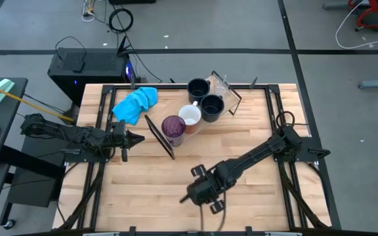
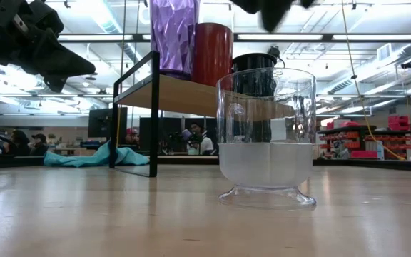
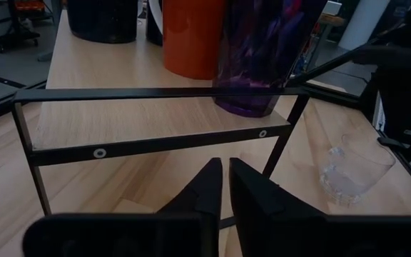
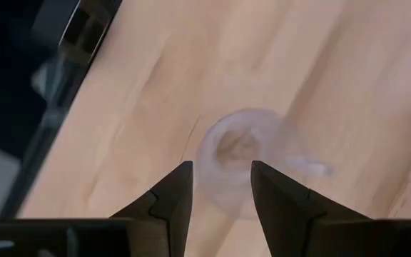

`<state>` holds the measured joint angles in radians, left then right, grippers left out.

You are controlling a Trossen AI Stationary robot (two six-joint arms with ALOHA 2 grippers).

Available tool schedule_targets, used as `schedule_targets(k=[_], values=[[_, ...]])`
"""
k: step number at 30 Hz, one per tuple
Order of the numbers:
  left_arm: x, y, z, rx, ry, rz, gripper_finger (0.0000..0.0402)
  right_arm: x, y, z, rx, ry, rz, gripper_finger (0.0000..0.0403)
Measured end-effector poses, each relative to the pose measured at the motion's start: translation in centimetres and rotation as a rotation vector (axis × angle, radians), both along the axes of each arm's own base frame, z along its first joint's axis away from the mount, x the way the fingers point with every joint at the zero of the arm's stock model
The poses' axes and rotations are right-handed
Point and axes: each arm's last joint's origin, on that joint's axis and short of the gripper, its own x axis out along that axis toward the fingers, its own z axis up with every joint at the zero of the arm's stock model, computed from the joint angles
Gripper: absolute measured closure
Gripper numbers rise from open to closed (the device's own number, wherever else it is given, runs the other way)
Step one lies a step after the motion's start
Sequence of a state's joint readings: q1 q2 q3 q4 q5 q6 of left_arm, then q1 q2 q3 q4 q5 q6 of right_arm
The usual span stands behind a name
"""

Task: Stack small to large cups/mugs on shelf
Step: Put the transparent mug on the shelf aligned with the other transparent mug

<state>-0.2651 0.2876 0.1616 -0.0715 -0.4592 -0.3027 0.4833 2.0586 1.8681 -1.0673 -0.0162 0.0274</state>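
Observation:
I should grab the small clear glass by its rim (image 4: pixel 251 113) with my right gripper next. Then I can stack it with the cups on the shelf.
A small clear glass (image 2: pixel 266 139) stands upright on its base on the tabletop close to the near edge. My right gripper (image 4: pixel 220 168) hovers open above it, fingers pointing down, and the glass (image 4: pixel 237 153) shows below the gap. On the shelf (image 3: pixel 120 78) stand the purple tumbler (image 1: pixel 173 129), a mug (image 1: pixel 190 117) that is white inside and orange-red outside, two navy mugs (image 1: pixel 198 88) (image 1: pixel 212 107) and another clear glass (image 1: pixel 220 84). My left gripper (image 1: pixel 140 138) is slightly open, held level left of the shelf.
A blue cloth (image 1: pixel 135 103) lies on the table left of the shelf, toward the far edge. The shelf's black wire frame (image 3: pixel 155 146) stands just ahead of my left gripper. Bare wood lies between the shelf and the near edge, around the lone glass (image 3: pixel 352 171).

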Motion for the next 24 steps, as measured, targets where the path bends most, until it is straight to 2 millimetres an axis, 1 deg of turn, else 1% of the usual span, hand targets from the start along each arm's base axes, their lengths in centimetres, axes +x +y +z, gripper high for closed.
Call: schedule_targets(k=[4,7,12,18,24], values=[[0.0,0.0,0.0,0.0,0.0,0.0,0.0373,-1.1,1.1,-0.8,-0.059,0.014,0.166,0.0254],[0.0,0.0,0.0,0.0,0.0,0.0,0.0372,-1.5,1.6,-1.5,-0.116,0.01,0.238,0.0254],[0.0,0.0,0.0,0.0,0.0,0.0,0.0364,-1.4,1.6,-2.6,-0.175,0.012,0.244,0.0254],[0.0,0.0,0.0,0.0,0.0,0.0,0.0362,-1.1,1.8,-4.3,-0.214,0.044,0.315,0.0254],[0.0,0.0,0.0,0.0,0.0,0.0,0.0371,-0.8,1.4,-4.4,-0.223,0.039,0.33,0.026]])
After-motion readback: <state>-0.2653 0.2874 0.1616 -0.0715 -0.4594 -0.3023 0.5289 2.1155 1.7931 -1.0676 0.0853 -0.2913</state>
